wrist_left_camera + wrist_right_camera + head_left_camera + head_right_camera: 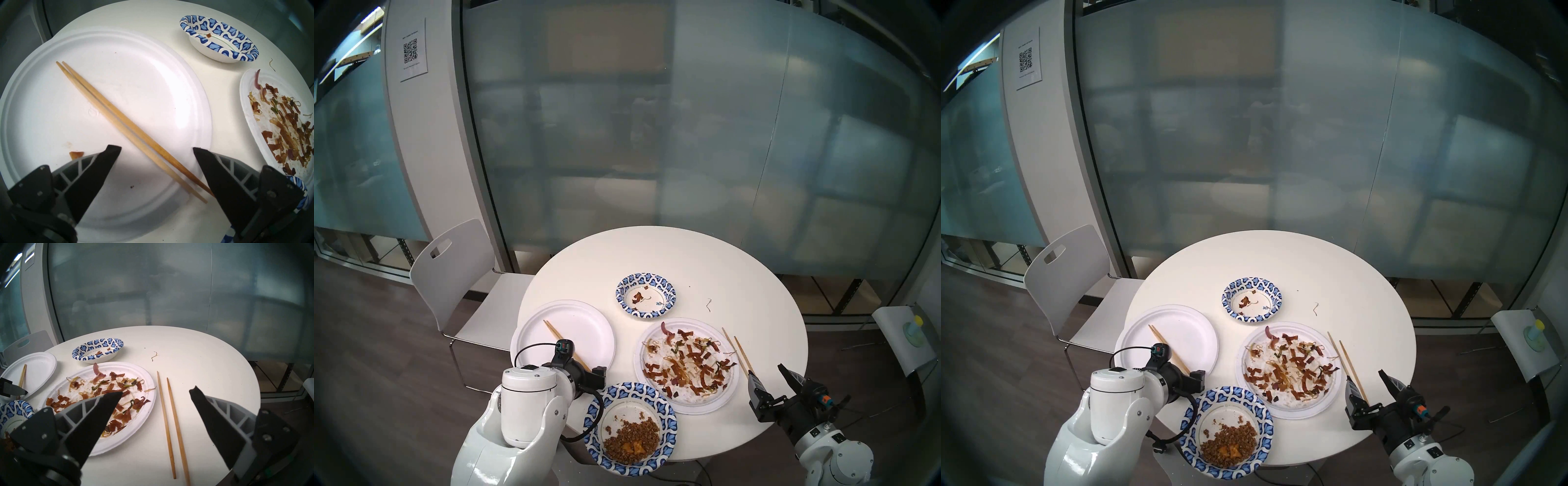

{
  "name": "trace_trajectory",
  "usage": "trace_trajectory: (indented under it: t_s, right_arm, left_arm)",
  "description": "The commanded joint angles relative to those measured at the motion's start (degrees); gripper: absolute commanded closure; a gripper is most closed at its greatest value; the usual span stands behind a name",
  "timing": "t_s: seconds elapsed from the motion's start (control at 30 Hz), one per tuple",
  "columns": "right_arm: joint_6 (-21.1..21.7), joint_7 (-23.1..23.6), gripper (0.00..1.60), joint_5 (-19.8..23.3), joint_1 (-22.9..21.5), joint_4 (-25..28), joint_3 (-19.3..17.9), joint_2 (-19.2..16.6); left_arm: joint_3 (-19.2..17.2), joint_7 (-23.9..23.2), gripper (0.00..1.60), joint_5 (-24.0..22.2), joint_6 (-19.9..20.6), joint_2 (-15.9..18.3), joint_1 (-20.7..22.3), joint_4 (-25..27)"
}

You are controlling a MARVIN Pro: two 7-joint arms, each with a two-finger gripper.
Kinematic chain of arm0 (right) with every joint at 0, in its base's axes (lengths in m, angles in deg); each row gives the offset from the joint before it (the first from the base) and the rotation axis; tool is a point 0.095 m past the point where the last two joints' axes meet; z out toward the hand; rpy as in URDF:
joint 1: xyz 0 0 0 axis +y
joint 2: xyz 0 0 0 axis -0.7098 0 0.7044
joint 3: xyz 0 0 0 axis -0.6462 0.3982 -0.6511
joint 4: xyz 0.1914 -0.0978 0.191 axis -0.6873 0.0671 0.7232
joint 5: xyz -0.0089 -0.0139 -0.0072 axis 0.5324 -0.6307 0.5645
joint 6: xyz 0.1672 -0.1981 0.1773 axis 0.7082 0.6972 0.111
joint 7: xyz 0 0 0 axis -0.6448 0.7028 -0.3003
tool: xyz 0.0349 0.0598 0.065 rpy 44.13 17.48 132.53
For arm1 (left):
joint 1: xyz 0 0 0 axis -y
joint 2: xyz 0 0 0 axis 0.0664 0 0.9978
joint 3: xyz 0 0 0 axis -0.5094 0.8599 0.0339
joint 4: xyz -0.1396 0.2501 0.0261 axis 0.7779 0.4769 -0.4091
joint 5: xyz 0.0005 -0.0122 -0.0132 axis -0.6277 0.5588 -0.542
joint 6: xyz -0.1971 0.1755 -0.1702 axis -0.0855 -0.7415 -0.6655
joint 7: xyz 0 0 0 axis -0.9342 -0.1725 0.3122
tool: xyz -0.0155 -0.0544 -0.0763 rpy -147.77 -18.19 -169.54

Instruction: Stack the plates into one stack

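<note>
I need my left gripper to grab the pair of chopsticks next by their thick ends, which jut past the plain white plate's rim [205,139] while their tips lie flat inside.
Four paper dishes lie apart on the round white table [738,288], none stacked. A plain white plate [585,325] at the left carries a pair of chopsticks [119,115]. A second white plate [697,405] at the right is strewn with brown food scraps. A small blue-patterned dish [645,279] sits farther back. Another blue-patterned dish [633,390], holding brown crumbly food, overhangs the near edge. My left gripper [154,148] is open above the left plate's near part, its fingers either side of the chopsticks. My right gripper [765,370] is open and empty.
A second pair of chopsticks [169,421] lies on the table between the scrap-covered plate and my right gripper. A stray noodle strand [708,304] lies farther back. A white chair [456,281] stands at the table's left. A frosted glass wall is behind.
</note>
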Motion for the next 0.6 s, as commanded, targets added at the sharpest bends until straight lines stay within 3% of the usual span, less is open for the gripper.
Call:
trace_trajectory:
  t_s: [0.0,0.03,0.1,0.17,0.27,0.57]
  right_arm:
    - [0.0,0.0,0.05,0.4,-0.7,0.9,-0.1,0.0]
    - [0.0,0.0,0.06,0.4,-0.7,0.9,-0.1,0.0]
    - [0.0,0.0,0.04,0.4,-0.7,0.9,-0.1,0.1]
    - [0.0,0.0,0.04,0.4,-0.8,1.0,-0.1,0.1]
    - [0.1,0.1,0.04,0.4,-0.8,1.0,-0.2,0.2]
    - [0.0,0.3,0.04,0.4,-1.1,0.8,-0.3,0.4]
  left_arm:
    - [0.6,1.8,0.28,-2.4,0.0,1.9,-0.3,-0.1]
    - [0.7,2.0,0.28,-2.7,0.0,2.2,-0.2,-0.1]
    - [1.0,2.6,0.54,-3.5,0.0,2.6,-0.1,0.0]
    - [1.3,3.2,0.65,-4.4,0.0,3.0,-0.1,0.2]
    - [1.8,4.1,0.7,-5.7,0.0,3.7,-0.1,0.5]
    - [2.9,8.2,0.6,-10.4,0.0,5.1,1.0,1.2]
